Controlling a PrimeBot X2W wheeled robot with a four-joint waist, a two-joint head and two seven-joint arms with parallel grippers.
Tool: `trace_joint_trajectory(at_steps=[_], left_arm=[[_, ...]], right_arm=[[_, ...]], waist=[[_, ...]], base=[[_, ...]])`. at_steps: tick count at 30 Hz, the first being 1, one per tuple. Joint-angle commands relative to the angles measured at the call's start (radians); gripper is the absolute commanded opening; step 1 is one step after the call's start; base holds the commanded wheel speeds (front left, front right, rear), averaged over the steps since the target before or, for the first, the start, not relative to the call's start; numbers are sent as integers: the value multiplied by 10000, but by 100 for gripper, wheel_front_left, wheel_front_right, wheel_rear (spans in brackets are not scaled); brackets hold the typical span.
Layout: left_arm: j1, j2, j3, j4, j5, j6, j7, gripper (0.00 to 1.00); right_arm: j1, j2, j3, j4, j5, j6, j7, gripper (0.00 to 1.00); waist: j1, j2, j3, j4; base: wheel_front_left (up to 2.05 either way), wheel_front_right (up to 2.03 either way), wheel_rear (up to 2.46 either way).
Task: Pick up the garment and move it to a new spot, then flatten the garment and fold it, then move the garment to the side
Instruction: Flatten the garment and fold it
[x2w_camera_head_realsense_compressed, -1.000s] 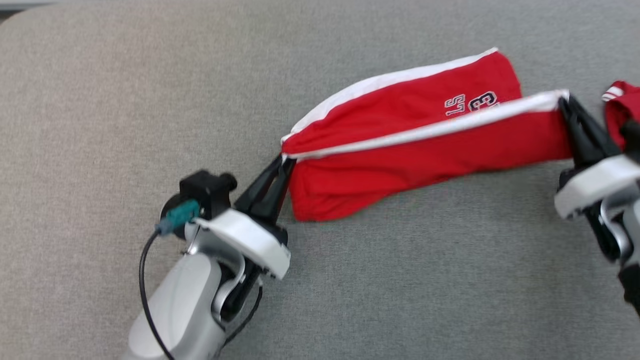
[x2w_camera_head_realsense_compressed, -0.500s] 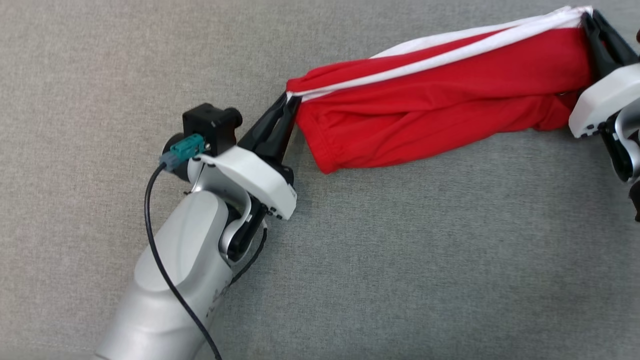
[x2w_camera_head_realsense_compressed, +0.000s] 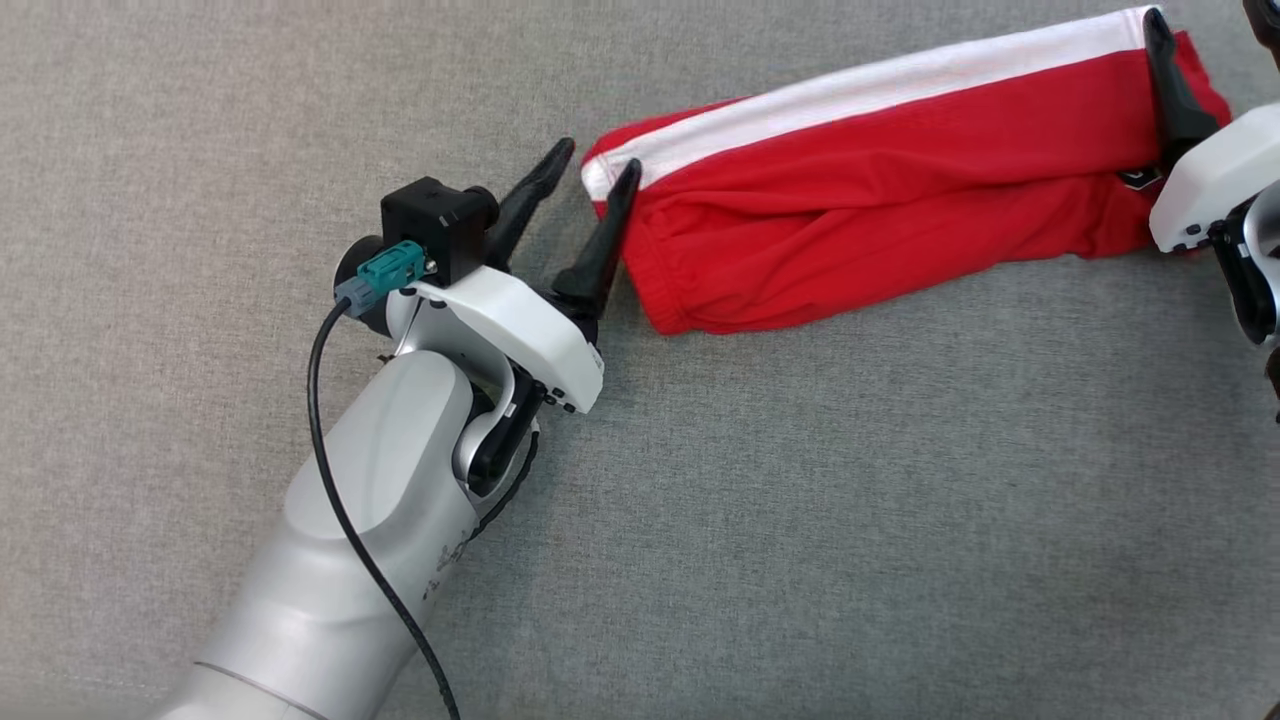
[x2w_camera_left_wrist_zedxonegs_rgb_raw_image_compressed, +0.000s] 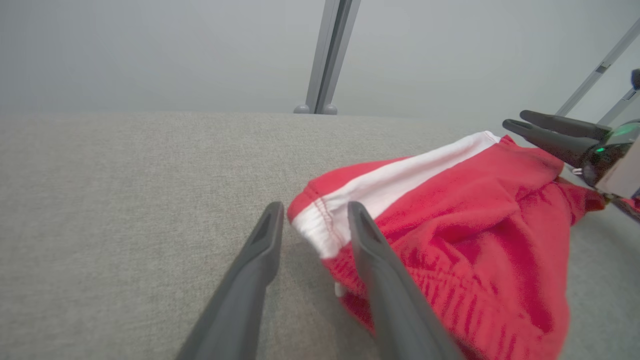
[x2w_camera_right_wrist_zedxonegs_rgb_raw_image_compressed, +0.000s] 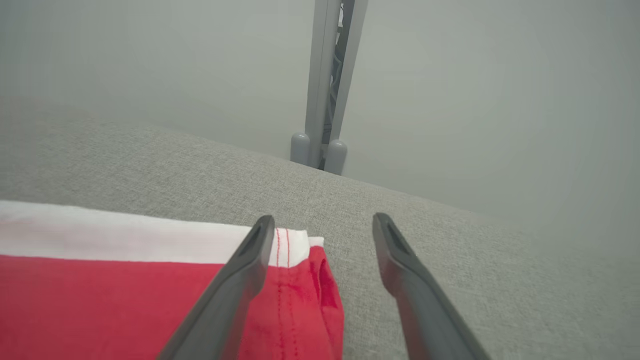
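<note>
The garment's white-striped corner (x2w_camera_head_realsense_compressed: 614, 170) stands up off the table while its red cloth (x2w_camera_head_realsense_compressed: 816, 246) lies loose, so my left gripper should grab that corner next.
The garment (x2w_camera_head_realsense_compressed: 880, 190) is red with a white stripe and lies in a long folded band on the grey cloth surface (x2w_camera_head_realsense_compressed: 700, 500). My left gripper (x2w_camera_head_realsense_compressed: 598, 158) stands open at the garment's left end. In the left wrist view, that gripper (x2w_camera_left_wrist_zedxonegs_rgb_raw_image_compressed: 315, 207) has the white-striped corner of the garment (x2w_camera_left_wrist_zedxonegs_rgb_raw_image_compressed: 475, 200) lying loose between its fingers. My right gripper (x2w_camera_right_wrist_zedxonegs_rgb_raw_image_compressed: 324, 219) is open at the other end. Its left finger lies over the garment (x2w_camera_right_wrist_zedxonegs_rgb_raw_image_compressed: 100, 290), and its right finger is over bare surface. One of its fingers (x2w_camera_head_realsense_compressed: 1165, 80) shows at the head view's top right.
A grey metal post (x2w_camera_left_wrist_zedxonegs_rgb_raw_image_compressed: 330, 55) rises beyond the surface's far edge and also appears as the post (x2w_camera_right_wrist_zedxonegs_rgb_raw_image_compressed: 327, 100) in the right wrist view. A black cable (x2w_camera_head_realsense_compressed: 340, 500) runs along my left forearm. Grey surface stretches in front of and left of the garment.
Both grippers have opened and let go of the garment's two ends. The garment has dropped from a stretched hold to lie flat on the surface. The head camera has shifted.
</note>
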Motion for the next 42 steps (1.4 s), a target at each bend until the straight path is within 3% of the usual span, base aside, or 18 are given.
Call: trace_joint_trajectory(at_steps=[1,7,13,23,32,42], left_arm=[[41,33,2,11,-102,62,-76,100],[813,60,268,-369,-302,366,-385,100],[2253,277,386,-1058,-586,720,-415,100],[3965,445,577,-1944,-886,1307,-440,100],[5468,566,524,-2545,-516,1859,-561,100],[6344,535,688,-2915,-564,2084,-598,100]], right_arm=[[243,-64,-139,-144,-71,-1,-14,100],[1555,22,-1350,-1284,-407,-1,-14,100],[3734,521,-2378,-2467,-737,-1,-13,100],[5999,1274,-2809,-3743,-781,-1,-14,100],[7602,1808,-3119,-4400,-641,-1,-13,100],[8577,2156,-3299,-4735,-517,-1,-13,100]], waist=[[1,0,-146,-106],[1,0,-697,-362],[1,0,-1581,-608],[1,0,-2642,-885],[1,0,-3501,-1024],[1,0,-3916,-1239]], base=[[0,0,0],[0,0,0],[0,0,0],[0,0,0],[0,0,0],[0,0,0]])
